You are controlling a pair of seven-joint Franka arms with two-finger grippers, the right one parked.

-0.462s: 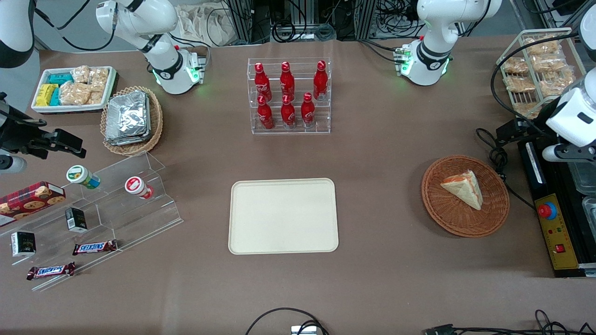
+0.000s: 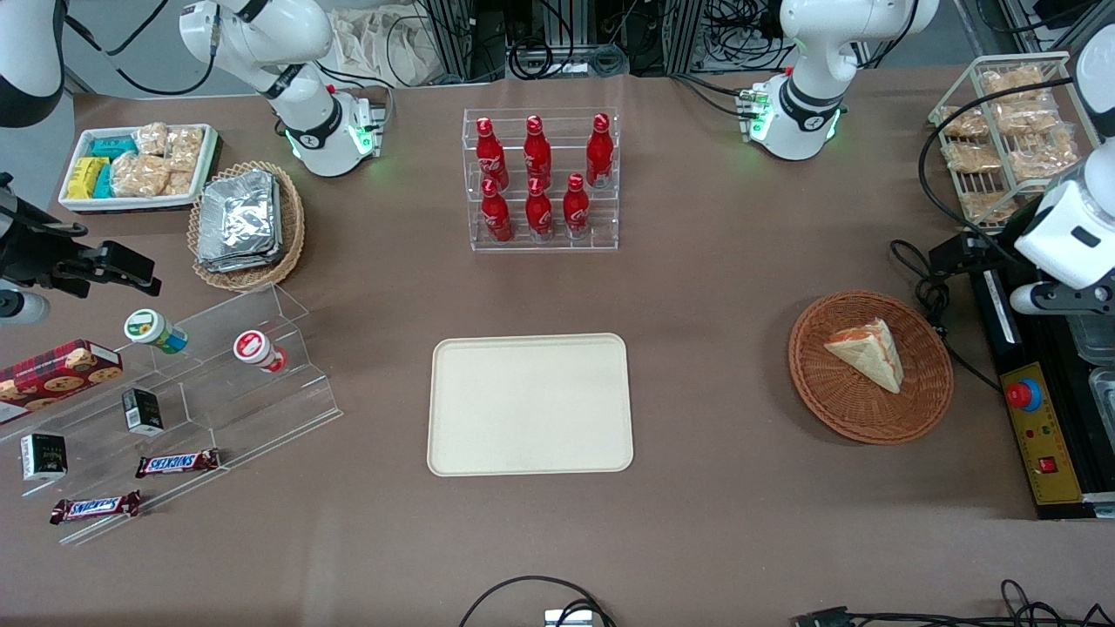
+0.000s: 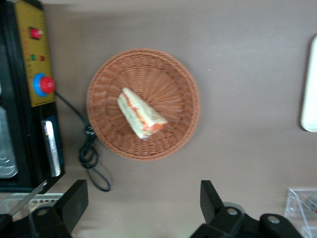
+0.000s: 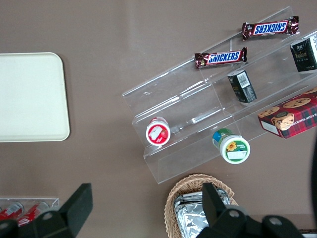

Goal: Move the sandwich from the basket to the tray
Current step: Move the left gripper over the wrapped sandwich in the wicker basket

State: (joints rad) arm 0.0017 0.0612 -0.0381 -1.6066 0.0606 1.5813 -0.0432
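Next, my left gripper will grab the sandwich (image 2: 866,351) by its flat bread sides to set it on the tray (image 2: 530,405).
The sandwich (image 2: 866,351) is a pale triangular wedge with orange filling at its edge. It lies in the round reddish-brown wicker basket (image 2: 836,396), toward the working arm's end of the table. The cream tray (image 2: 530,405) sits bare at the table's middle. My left gripper (image 2: 1045,296) hovers high, beside the basket, over the black control box. In the left wrist view the sandwich (image 3: 141,114) lies in the basket (image 3: 163,74), the gripper (image 3: 142,203) is open and empty, apart from the basket, and the tray's edge (image 3: 311,89) shows.
A black control box (image 2: 1037,427) with a red button and a loose cable (image 2: 932,296) lie beside the basket. A clear rack of red bottles (image 2: 540,178) stands farther from the front camera than the tray. A wire rack of snack packets (image 2: 1002,131) is near the working arm.
My left gripper has shifted slightly nearer the front camera and a little toward the basket. Sandwich, basket and tray have not moved.
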